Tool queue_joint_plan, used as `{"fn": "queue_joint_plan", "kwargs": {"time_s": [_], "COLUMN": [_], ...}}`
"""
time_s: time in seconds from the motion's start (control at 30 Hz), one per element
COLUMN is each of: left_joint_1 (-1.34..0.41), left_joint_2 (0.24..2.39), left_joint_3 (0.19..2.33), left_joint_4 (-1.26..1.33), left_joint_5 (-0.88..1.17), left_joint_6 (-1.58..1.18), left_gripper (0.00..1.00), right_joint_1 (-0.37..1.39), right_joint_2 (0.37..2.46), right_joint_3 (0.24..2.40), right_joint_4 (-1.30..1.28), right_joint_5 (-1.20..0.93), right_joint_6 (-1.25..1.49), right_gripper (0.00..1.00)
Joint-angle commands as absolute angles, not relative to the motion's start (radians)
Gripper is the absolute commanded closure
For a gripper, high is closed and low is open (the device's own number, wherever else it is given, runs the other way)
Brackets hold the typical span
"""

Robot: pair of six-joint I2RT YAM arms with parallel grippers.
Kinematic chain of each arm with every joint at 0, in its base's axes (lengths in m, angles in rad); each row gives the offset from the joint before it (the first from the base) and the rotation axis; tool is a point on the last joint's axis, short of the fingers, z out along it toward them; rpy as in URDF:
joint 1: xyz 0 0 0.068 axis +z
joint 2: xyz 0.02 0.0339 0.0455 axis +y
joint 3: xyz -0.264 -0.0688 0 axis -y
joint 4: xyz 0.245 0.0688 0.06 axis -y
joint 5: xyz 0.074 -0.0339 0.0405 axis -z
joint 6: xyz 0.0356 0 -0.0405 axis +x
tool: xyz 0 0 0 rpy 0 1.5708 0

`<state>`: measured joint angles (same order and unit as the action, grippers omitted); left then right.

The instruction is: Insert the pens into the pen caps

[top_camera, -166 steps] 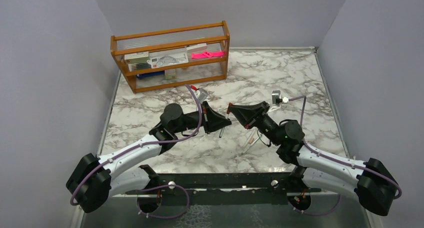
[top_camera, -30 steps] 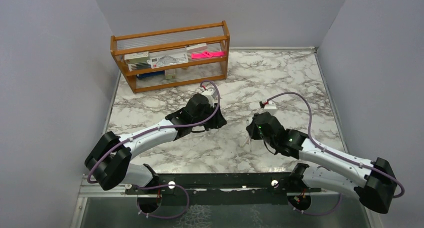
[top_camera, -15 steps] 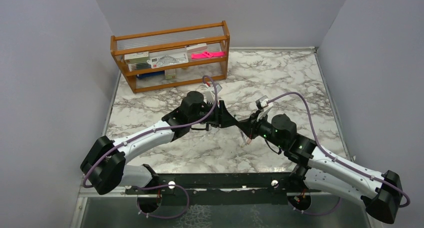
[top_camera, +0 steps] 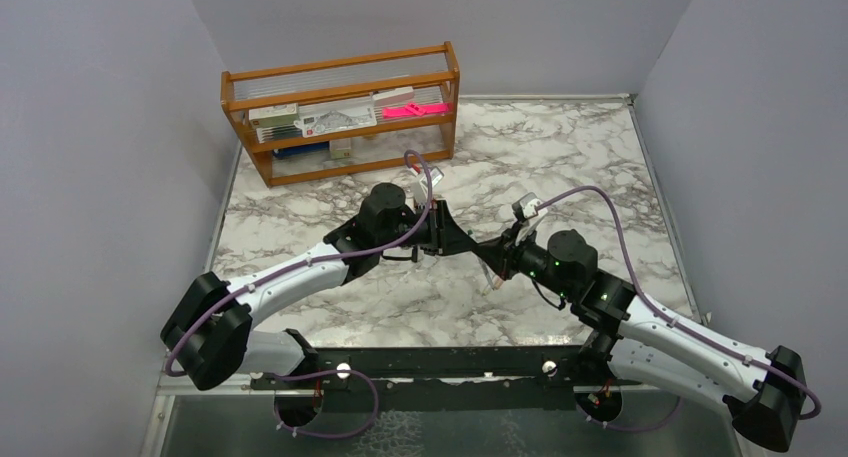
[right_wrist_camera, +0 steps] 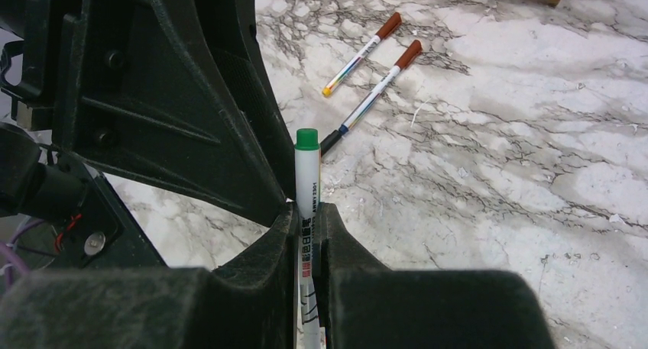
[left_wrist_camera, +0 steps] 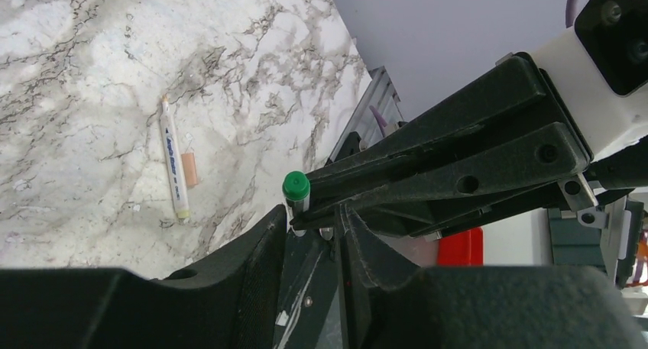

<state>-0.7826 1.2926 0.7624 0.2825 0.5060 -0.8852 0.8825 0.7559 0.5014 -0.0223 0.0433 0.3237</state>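
My left gripper grabs the upright white pen by its green end (left_wrist_camera: 296, 185) next, so the opposite end stays free to go into a pen cap.
My right gripper (right_wrist_camera: 306, 211) is shut on an upright white pen (right_wrist_camera: 307, 177) with a green end (right_wrist_camera: 306, 139). Above the table's middle it meets my left gripper (top_camera: 462, 247) tip to tip. In the left wrist view the green end (left_wrist_camera: 296, 185) sits just past the left gripper's (left_wrist_camera: 312, 221) fingertips, against one finger, and the jaws stand a little apart. A bare pen (left_wrist_camera: 174, 166) lies on the marble beside a peach pen cap (left_wrist_camera: 190, 169). Two pens with brown caps (right_wrist_camera: 363, 55) (right_wrist_camera: 378, 89) lie further off.
A wooden rack (top_camera: 340, 112) with boxed stationery and a pink flat item (top_camera: 413, 109) stands at the back left. Grey walls close in three sides of the marble table (top_camera: 560, 157). A black bar (top_camera: 440, 362) carries the arm bases at the near edge.
Over the last second both grippers swung inward and met above the table's middle. Since half a second ago they have barely moved.
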Motion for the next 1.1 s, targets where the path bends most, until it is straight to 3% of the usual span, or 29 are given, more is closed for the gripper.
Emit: {"fn": "queue_joint_plan", "kwargs": {"time_s": [0.0,0.1,0.23,0.43,0.7,0.93,1.0,1.07], "left_joint_1": [-0.782,-0.782,-0.782,-0.782,-0.782,-0.782,-0.782,-0.782], "left_joint_2": [1.311,1.313,1.316,1.328,1.325,1.335,1.33,1.317], "left_joint_3": [0.752,0.754,0.753,0.755,0.75,0.744,0.741,0.735], "left_joint_4": [0.35,0.354,0.358,0.379,0.385,0.386,0.389,0.39], "left_joint_5": [0.501,0.489,0.476,0.471,0.428,0.431,0.439,0.438], "left_joint_6": [-0.902,-0.904,-0.908,-0.925,-0.941,-0.95,-0.95,-0.949], "left_gripper": [0.61,0.45,0.43,0.53,0.55,0.7,0.7,0.64], "right_joint_1": [0.888,0.888,0.888,0.888,0.888,0.888,0.888,0.888], "right_joint_2": [0.746,0.741,0.741,0.755,0.767,0.77,0.772,0.779], "right_joint_3": [0.494,0.486,0.477,0.467,0.459,0.461,0.461,0.464], "right_joint_4": [0.032,0.034,0.047,0.077,0.097,0.101,0.1,0.1], "right_joint_5": [-0.05,-0.053,-0.065,-0.095,-0.106,-0.091,-0.074,-0.054], "right_joint_6": [0.32,0.322,0.327,0.339,0.346,0.355,0.366,0.372], "right_gripper": [0.98,0.98,0.98,0.98,0.98,0.98,0.98,0.98]}}
